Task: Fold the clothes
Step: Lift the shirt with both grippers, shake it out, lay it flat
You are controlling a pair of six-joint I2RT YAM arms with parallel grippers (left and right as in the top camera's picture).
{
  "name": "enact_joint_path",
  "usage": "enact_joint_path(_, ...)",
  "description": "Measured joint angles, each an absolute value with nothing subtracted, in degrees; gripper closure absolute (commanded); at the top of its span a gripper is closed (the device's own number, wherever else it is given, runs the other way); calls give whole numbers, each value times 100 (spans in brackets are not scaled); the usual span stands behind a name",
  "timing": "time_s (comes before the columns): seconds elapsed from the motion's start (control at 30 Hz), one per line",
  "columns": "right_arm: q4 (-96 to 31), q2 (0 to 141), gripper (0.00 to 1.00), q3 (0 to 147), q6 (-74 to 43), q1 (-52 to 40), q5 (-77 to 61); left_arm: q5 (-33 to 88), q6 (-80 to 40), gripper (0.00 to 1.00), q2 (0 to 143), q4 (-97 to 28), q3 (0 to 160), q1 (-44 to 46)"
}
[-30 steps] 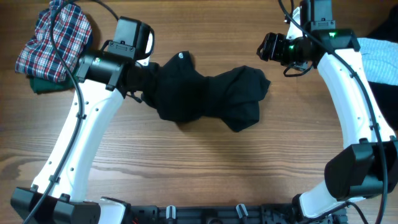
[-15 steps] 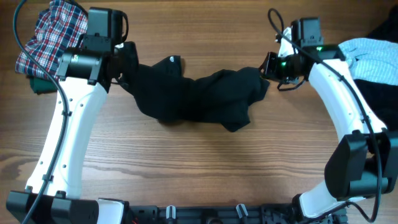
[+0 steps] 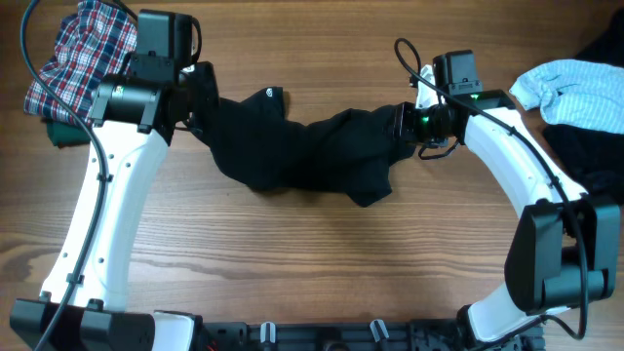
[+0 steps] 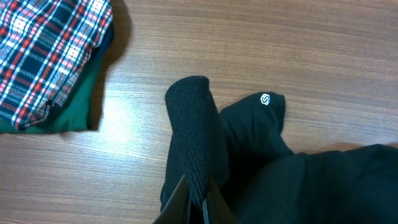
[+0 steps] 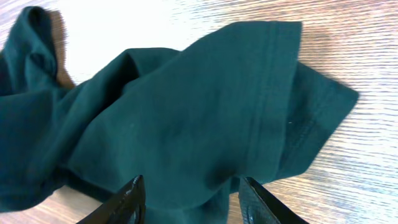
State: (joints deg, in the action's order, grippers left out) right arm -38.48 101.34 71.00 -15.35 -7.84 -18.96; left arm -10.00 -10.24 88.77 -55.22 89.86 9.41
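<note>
The T-shirt (image 3: 302,151) needs to be spread for folding, so my right gripper should next grab it by the bottom hem, opposite the part held by my left gripper.
The black T-shirt (image 3: 302,151) lies bunched in a long strip across the middle of the table. My left gripper (image 3: 200,97) is shut on its ribbed collar (image 4: 189,124), which runs down between the fingers of that gripper (image 4: 198,202). A small white logo (image 4: 265,99) shows beside the collar. My right gripper (image 3: 405,122) is at the shirt's right end, over the bottom hem (image 5: 273,93). In the right wrist view that gripper (image 5: 193,202) is open, its jaws standing wide on either side of a bulge of fabric without pinching it.
A plaid garment (image 3: 83,58) lies on a green one (image 3: 60,132) at the back left, close behind my left arm. A light blue garment (image 3: 570,88) rests on a dark one (image 3: 595,146) at the right edge. Bare wood fills the front.
My left gripper pulled the collar to the left, stretching the shirt out, then held still. My right gripper came down and left onto the shirt's right end.
</note>
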Motion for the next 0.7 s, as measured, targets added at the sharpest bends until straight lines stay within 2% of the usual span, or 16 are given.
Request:
enact_joint_path(0.43,-3551,10280,49,6899,-1761,-784,-1323,-1000,-1024,96,8877,-5579,8986,941)
enact_joint_path(0.6,-3354,10551,61,6785,-1894,-784,-1306,-1000,-1024,96,8877,-5612,8986,941)
enact_joint_path(0.7,-3205,10663,74,6783,-1933,-784,-1354,-1000,-1024,96,8877,-5612,8986,941)
